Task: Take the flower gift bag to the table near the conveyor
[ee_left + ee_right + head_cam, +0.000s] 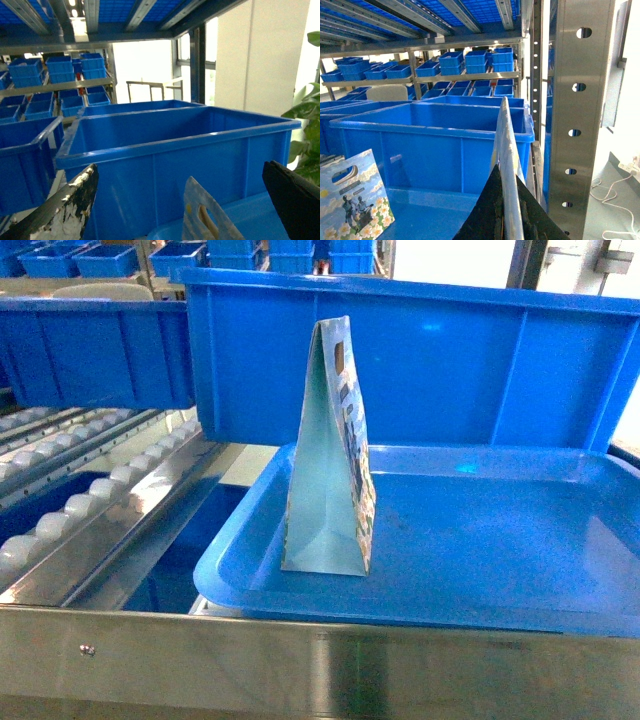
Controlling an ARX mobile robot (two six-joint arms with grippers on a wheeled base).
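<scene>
The bag is wide at its base and narrows to a thin edge above, so my left gripper should next pinch the bag by its flat top.
The flower gift bag stands upright on a blue tray, narrow side towards the head camera. Its handle cut-out top shows low between the fingers of my left gripper, which is open and not touching it. In the right wrist view the bag's flowered face sits at the lower left. My right gripper is shut on another flower gift bag seen edge-on. The conveyor's white rollers slope at the left. The table is out of view. Neither gripper shows in the head view.
A large blue bin stands right behind the tray, another blue bin to its left. A steel rail crosses the front. A perforated steel upright rises close on the right. Shelves of small blue bins fill the background.
</scene>
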